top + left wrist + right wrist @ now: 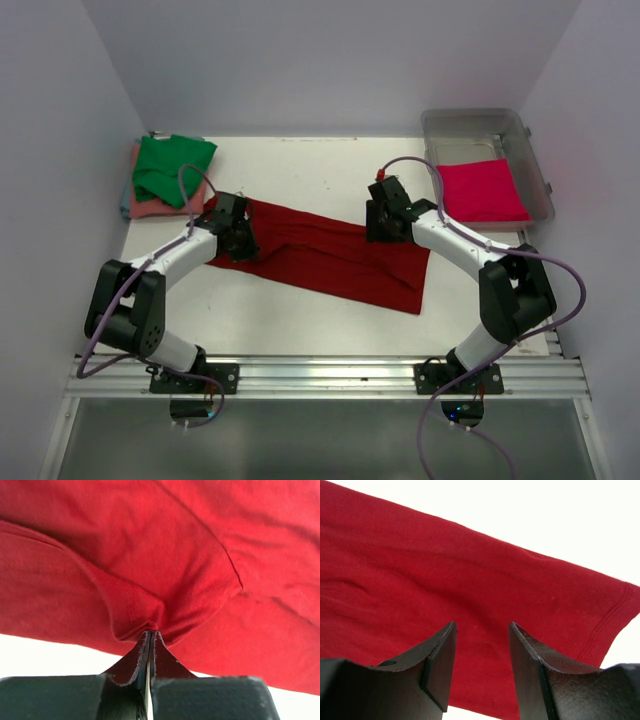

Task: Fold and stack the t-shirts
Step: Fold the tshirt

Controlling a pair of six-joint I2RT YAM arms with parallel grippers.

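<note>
Next, my right gripper grips the dark red t-shirt near the stitched end, opposite my left gripper, to turn it for folding.
The large dark red t-shirt lies in a long folded band across the middle of the table. My left gripper is at its left end, shut on a pinched fold of the dark red cloth. My right gripper is over the shirt's upper right part, open, with the red cloth under its fingers and nothing between them. A green t-shirt lies on a salmon pink one at the far left. A bright pinkish-red t-shirt lies in the tub.
A clear plastic tub stands at the far right corner. White walls enclose the table on left, back and right. The aluminium rail with the arm bases runs along the near edge.
</note>
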